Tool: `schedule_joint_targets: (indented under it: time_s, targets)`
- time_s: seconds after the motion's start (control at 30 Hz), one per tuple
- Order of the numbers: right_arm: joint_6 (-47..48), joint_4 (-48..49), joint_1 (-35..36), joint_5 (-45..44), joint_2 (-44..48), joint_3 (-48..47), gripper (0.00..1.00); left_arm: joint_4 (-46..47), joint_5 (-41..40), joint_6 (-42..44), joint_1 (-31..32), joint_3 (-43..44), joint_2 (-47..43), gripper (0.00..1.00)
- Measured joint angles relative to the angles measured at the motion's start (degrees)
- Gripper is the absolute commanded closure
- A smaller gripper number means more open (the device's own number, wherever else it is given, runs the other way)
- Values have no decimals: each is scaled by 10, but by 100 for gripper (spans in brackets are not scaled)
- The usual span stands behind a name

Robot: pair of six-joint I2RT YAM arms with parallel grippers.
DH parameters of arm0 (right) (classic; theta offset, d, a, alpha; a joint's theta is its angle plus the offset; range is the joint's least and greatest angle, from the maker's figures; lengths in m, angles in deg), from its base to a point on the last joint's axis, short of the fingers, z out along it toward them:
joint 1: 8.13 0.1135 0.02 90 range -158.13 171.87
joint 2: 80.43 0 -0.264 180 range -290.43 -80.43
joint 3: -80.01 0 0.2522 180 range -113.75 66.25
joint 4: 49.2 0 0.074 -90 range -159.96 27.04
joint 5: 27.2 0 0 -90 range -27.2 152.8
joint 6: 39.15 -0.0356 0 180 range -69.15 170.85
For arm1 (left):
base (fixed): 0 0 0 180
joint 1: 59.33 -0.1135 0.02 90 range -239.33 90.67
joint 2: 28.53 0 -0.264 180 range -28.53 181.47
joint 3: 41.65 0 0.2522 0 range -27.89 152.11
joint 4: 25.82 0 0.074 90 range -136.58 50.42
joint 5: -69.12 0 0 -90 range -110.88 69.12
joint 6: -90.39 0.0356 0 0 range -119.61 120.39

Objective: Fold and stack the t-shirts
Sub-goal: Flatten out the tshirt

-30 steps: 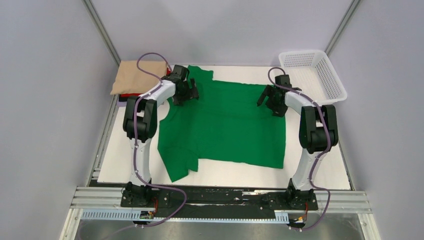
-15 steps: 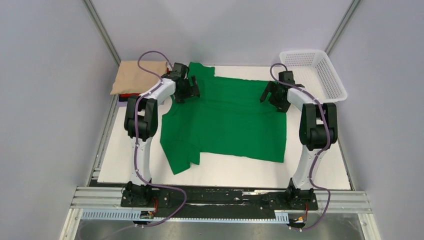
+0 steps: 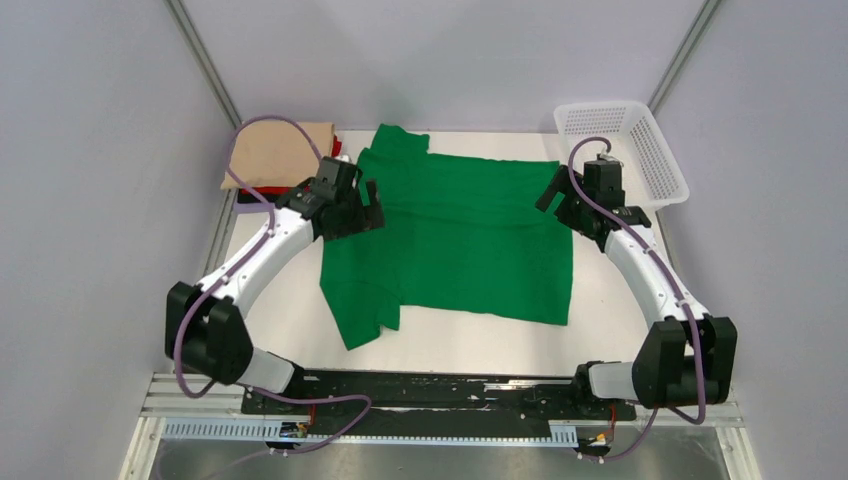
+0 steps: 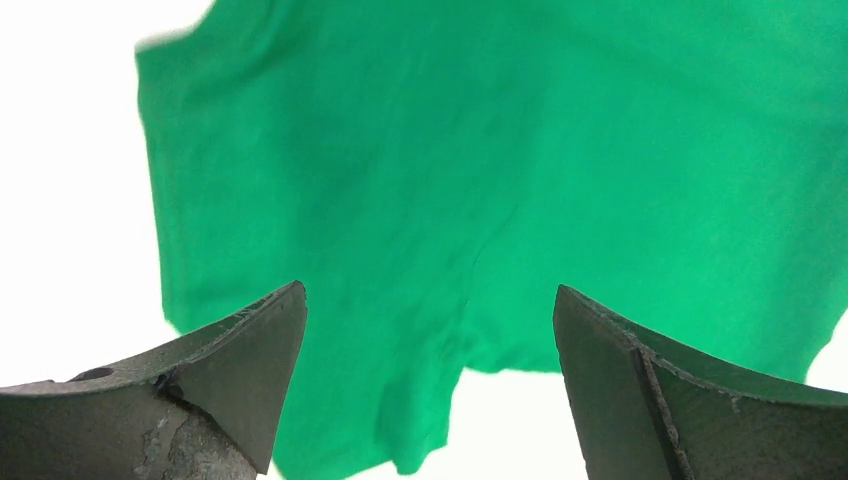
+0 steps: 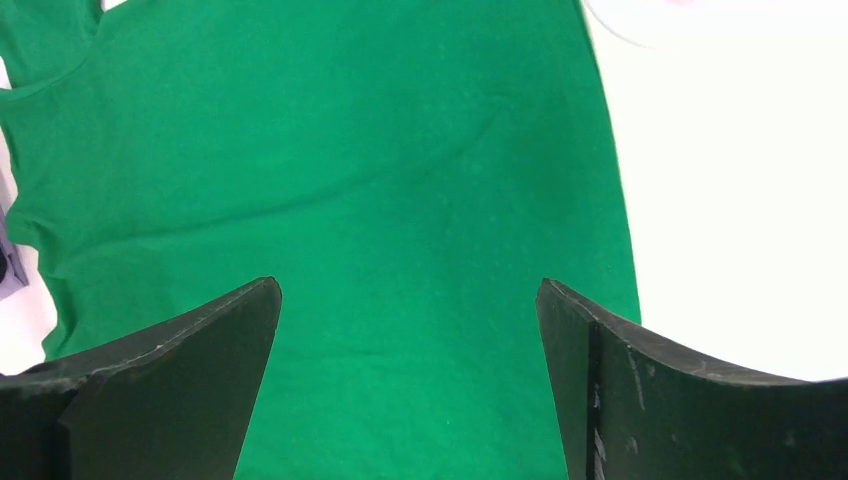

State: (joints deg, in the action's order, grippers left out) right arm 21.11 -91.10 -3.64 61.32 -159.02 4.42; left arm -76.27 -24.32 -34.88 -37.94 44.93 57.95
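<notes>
I need to grab the green t-shirt (image 3: 460,240) with my left gripper next, by its bunched front sleeve (image 3: 366,326). Then I can fold the t-shirt's front side over its body.
A bright green t-shirt (image 3: 460,240) lies spread on the white table, one sleeve at the back left and one bunched at the front left. It fills the left wrist view (image 4: 500,180) and the right wrist view (image 5: 330,190). A folded beige t-shirt (image 3: 275,152) lies at the back left on a red one (image 3: 270,189). My left gripper (image 3: 368,208) is open and empty above the shirt's left edge. My right gripper (image 3: 560,200) is open and empty above the shirt's right back corner.
A white mesh basket (image 3: 622,150) stands at the back right. The white table board (image 3: 620,330) has metal rails along its left and front edges. Grey walls enclose the cell.
Both arms have pulled back from the shirt's far edge and swung outward. Both grippers hold nothing. The green shirt has shifted slightly toward the back and lies flatter.
</notes>
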Motion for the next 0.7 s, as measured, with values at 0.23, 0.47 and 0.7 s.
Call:
schedule_joint_targets:
  time_s: [0.23, 0.47, 0.7]
  targets:
    - [-19, 5, -9, 15, 35, 53, 0, -107, -23, -50, 42, -168, -154, 0]
    - [-18, 36, -9, 62, -2, 69, 0, -186, -8, -107, 72, -275, -253, 5]
    - [-17, 53, -9, 80, -46, 59, 0, -191, 19, -150, 87, -356, -266, 18]
